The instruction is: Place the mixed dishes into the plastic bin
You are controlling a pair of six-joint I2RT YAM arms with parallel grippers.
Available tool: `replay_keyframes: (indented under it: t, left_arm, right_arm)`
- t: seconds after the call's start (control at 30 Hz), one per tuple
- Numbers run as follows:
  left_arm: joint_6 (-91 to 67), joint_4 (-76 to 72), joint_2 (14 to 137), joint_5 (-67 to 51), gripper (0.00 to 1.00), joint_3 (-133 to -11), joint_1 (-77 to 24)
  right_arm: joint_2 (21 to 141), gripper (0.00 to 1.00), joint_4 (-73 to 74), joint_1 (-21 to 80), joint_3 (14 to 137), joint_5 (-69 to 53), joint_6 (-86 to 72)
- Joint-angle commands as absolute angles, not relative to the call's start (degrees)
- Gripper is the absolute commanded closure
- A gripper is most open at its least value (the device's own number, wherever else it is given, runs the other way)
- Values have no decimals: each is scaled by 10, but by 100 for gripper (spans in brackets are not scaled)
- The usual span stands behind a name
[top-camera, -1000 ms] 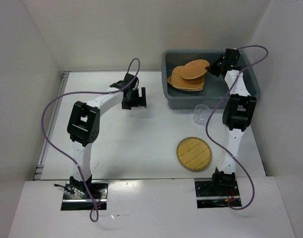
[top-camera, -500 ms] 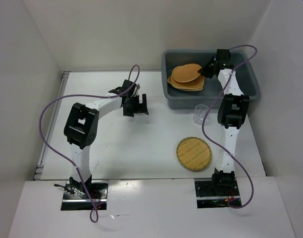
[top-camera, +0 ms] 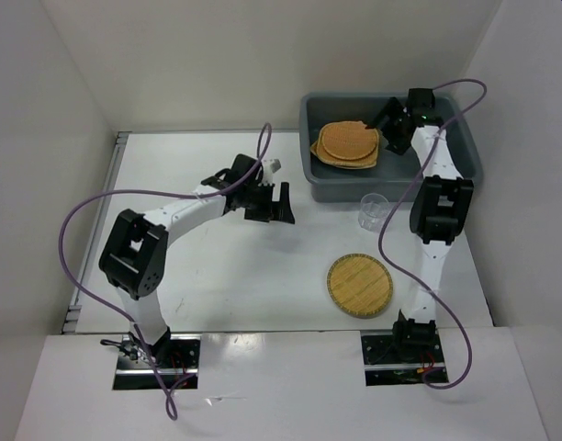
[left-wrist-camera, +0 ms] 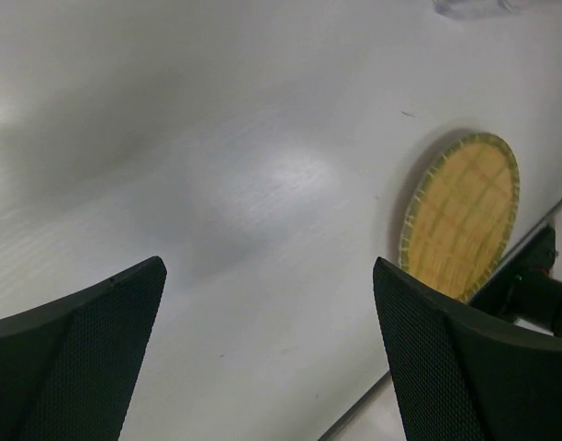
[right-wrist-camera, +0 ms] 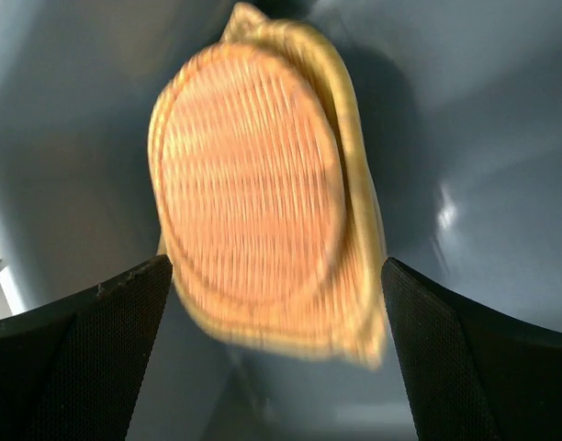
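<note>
Next, my left gripper grabs the paler round woven plate (top-camera: 360, 285) by the plate's rim facing that gripper, to lay the plate onto the bin's stack (top-camera: 347, 144).
The grey-blue plastic bin (top-camera: 465, 147) stands at the back right. Inside it lies a stack of woven orange plates (top-camera: 347, 145), the round one (right-wrist-camera: 249, 175) on top of the rounded-triangular ones. My right gripper (top-camera: 389, 129) hovers open just right of the stack, fingers spread and nothing between them. A paler round woven plate (top-camera: 360, 285) lies on the table in front of the bin, also seen in the left wrist view (left-wrist-camera: 460, 216). A small clear glass cup (top-camera: 372, 210) stands by the bin's front wall. My left gripper (top-camera: 279, 204) is open over the bare table, left of the plate.
White walls enclose the table on three sides. The right arm's base mount (left-wrist-camera: 529, 289) shows dark in front of the pale plate. Purple cables loop off both arms.
My right gripper has opened and let the round orange plate drop onto the stack in the bin. My left gripper has moved right and nearer, toward the table's middle.
</note>
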State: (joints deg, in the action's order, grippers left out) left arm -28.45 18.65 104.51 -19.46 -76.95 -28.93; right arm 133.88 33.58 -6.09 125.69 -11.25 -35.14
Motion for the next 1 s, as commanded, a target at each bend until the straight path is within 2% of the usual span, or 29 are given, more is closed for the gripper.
replay_keyframes:
  t: [0.0, 0.17, 0.4, 0.6, 0.8, 0.97]
  left_arm:
    - [-280, 144, 1016, -258, 0, -724, -315]
    - [-329, 76, 1004, -303, 0, -655, -328]
    - [-420, -50, 1039, -303, 1, -609, -365]
    - [-445, -79, 1113, -303, 4, -664, -424]
    - [-455, -98, 1179, -315, 5, -700, -432]
    - [-467, -104, 1236, -351, 12, -741, -437]
  right_arm:
    - [1184, 0, 308, -79, 1191, -97, -344]
    - [1058, 0, 272, -91, 1054, -107, -338]
    - [918, 0, 267, -97, 943, -118, -321]
    - [840, 0, 286, -97, 877, -113, -304]
    - [784, 0, 306, -97, 842, -86, -298]
    - [771, 0, 312, -97, 831, -73, -293]
